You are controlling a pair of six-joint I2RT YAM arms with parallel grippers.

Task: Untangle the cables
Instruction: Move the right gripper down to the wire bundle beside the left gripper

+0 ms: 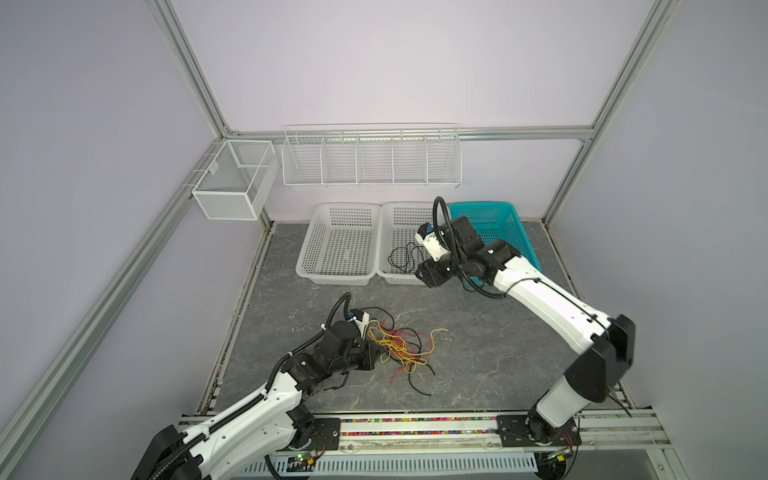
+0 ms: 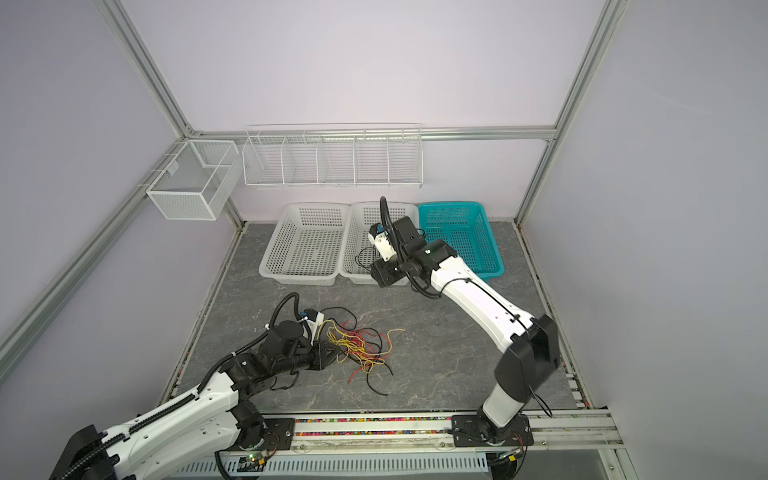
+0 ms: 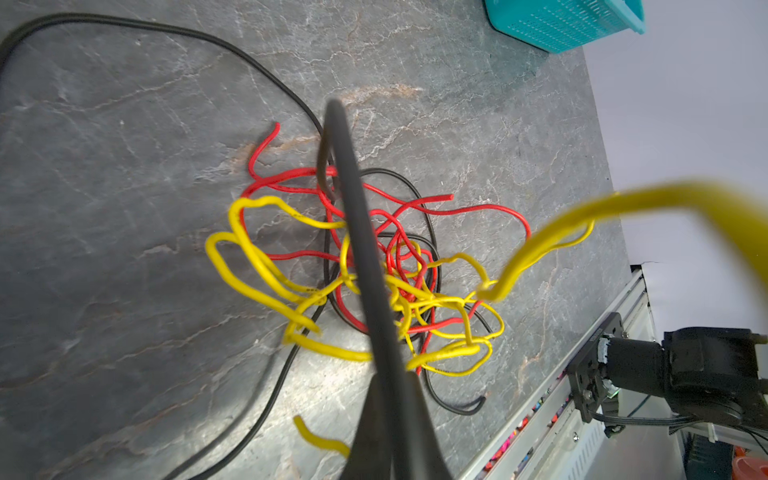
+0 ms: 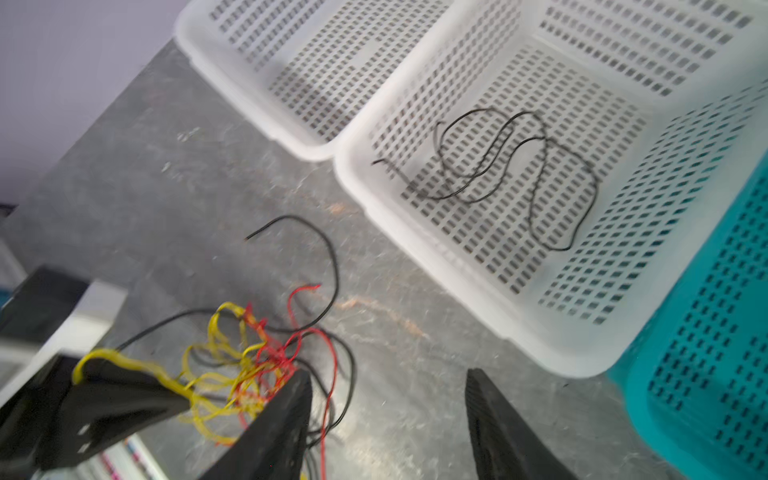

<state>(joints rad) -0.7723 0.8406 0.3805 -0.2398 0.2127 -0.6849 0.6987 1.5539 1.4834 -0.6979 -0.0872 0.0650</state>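
Note:
The right gripper grabs the yellow cable (image 3: 582, 212) next by its loose length draped over the left gripper, to pull that cable out of the tangle.
The cables (image 1: 405, 349) (image 2: 359, 347) lie as a red, yellow and black tangle on the grey tabletop, and both wrist views show the tangle too (image 3: 415, 291) (image 4: 249, 365). My left gripper (image 1: 380, 353) (image 2: 332, 351) (image 3: 395, 378) sits at the tangle's left edge. Its jaws are shut on a black cable (image 3: 353, 216) that rises from between them, and a yellow cable (image 3: 582, 212) drapes close past the camera. Another black cable (image 1: 405, 259) (image 4: 519, 166) lies loose in the middle white basket (image 1: 386, 232). My right gripper (image 1: 424, 276) (image 2: 378, 276) (image 4: 388, 374) hangs open and empty over that basket's front edge.
A second white basket (image 1: 307, 245) stands left of the middle one, and a teal basket (image 1: 498, 224) stands to its right. Wire racks (image 1: 370, 158) hang on the back wall, with a mesh box (image 1: 232, 183) at the left. A rail (image 1: 415, 428) runs along the table's front edge.

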